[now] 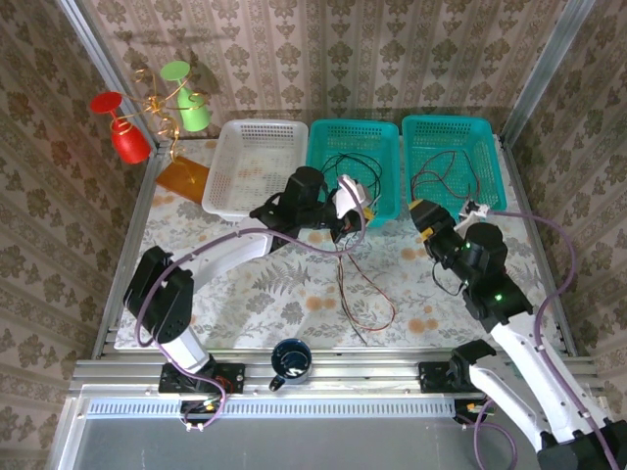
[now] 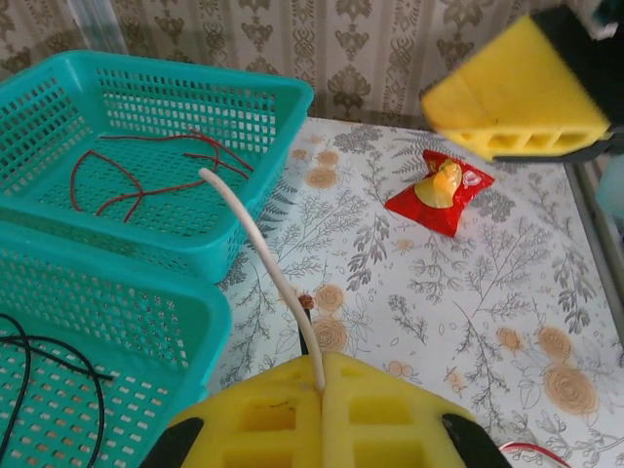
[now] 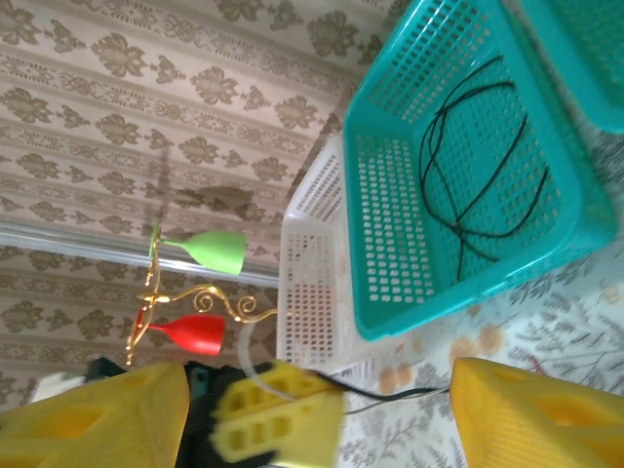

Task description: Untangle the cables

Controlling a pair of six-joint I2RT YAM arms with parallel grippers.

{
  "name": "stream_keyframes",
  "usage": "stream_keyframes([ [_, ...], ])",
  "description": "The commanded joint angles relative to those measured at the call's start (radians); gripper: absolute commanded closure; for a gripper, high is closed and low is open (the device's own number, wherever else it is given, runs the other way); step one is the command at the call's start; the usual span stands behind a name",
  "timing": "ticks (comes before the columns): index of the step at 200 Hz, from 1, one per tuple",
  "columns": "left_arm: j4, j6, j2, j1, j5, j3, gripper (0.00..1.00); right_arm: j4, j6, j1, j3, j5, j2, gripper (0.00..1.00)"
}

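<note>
The black cable needs to come loose from the pinched white cable, so my right gripper should next grab it by its part that sticks out past my left gripper.
My left gripper (image 2: 322,382) is shut, and a thin white cable (image 2: 263,255) is pinched between its yellow pads and arcs up to the left. In the top view this gripper (image 1: 355,208) hovers by the middle teal basket's front edge. Black and red cables (image 1: 361,286) trail from it across the table toward the near edge. My right gripper (image 1: 424,215) stands open a little to its right. Its yellow fingers (image 3: 534,414) stand wide apart with the left gripper between them. A black cable (image 3: 478,166) lies in the middle teal basket (image 1: 323,137), a red cable (image 2: 146,177) in the right one (image 1: 490,132).
A white basket (image 1: 250,132) stands left of the teal ones. The gold wire stand (image 1: 157,108) with red and green cups sits at the back left. A dark mug (image 1: 291,360) is at the near edge. A red snack packet (image 2: 439,190) lies on the mat.
</note>
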State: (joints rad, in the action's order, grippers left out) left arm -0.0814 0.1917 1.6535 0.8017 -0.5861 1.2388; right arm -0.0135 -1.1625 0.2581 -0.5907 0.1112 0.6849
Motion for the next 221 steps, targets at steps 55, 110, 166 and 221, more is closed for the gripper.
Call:
stream_keyframes([
  [55,-0.006,-0.081,-0.018,-0.008,-0.083,0.007,1.0,0.279,0.087,0.005,0.003,0.292,0.213,0.41],
  [110,-0.017,-0.081,-0.016,-0.009,-0.084,-0.002,1.0,0.309,0.101,0.063,-0.039,0.301,0.292,0.44],
  [166,-0.034,-0.09,-0.021,-0.009,-0.09,-0.016,1.0,0.299,0.099,0.066,-0.049,0.278,0.337,0.57],
  [221,-0.048,-0.094,-0.028,-0.009,-0.091,-0.027,1.0,0.285,0.098,0.066,-0.016,0.214,0.33,0.76],
])
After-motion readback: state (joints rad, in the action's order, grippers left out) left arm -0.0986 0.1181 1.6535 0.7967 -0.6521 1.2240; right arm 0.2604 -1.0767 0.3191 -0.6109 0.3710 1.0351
